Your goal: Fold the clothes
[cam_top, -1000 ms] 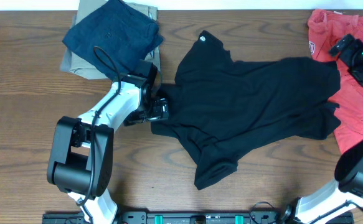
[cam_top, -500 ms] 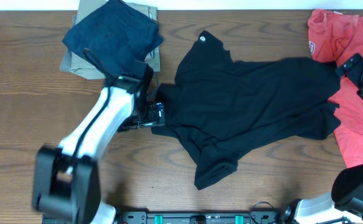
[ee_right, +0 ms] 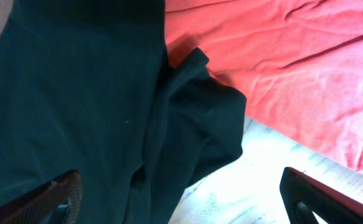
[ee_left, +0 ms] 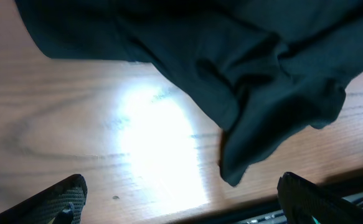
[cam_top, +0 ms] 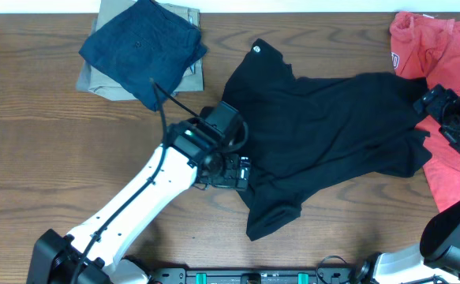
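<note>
My left gripper needs to pinch the black shirt's crumpled front edge point(cam_top: 256, 216) point(ee_left: 238, 140) near the sleeve next, to pull the fabric straight for folding.
The black shirt point(cam_top: 324, 134) lies spread and crumpled across the middle of the table, with a tiny round white logo point(cam_top: 256, 49) near its far edge. My left gripper point(cam_top: 241, 172) is open and empty over the shirt's left front part; in the left wrist view point(ee_left: 181, 202) its fingers frame bare wood below a sleeve point(ee_left: 274, 118). My right gripper point(cam_top: 448, 118) is open and empty above the shirt's right edge. The right wrist view shows the black fabric point(ee_right: 75, 106) beside the red shirt point(ee_right: 293, 68).
A red shirt point(cam_top: 443, 47) with white print lies at the far right, partly under the black shirt. A navy garment point(cam_top: 139, 43) rests on a khaki one point(cam_top: 95, 83) at the far left. The table's front edge point(ee_left: 274, 208) is close to the left gripper.
My left arm has swung right and forward, from the shirt's left edge to over its lower left part. My right gripper has moved slightly toward the shirt's right edge.
</note>
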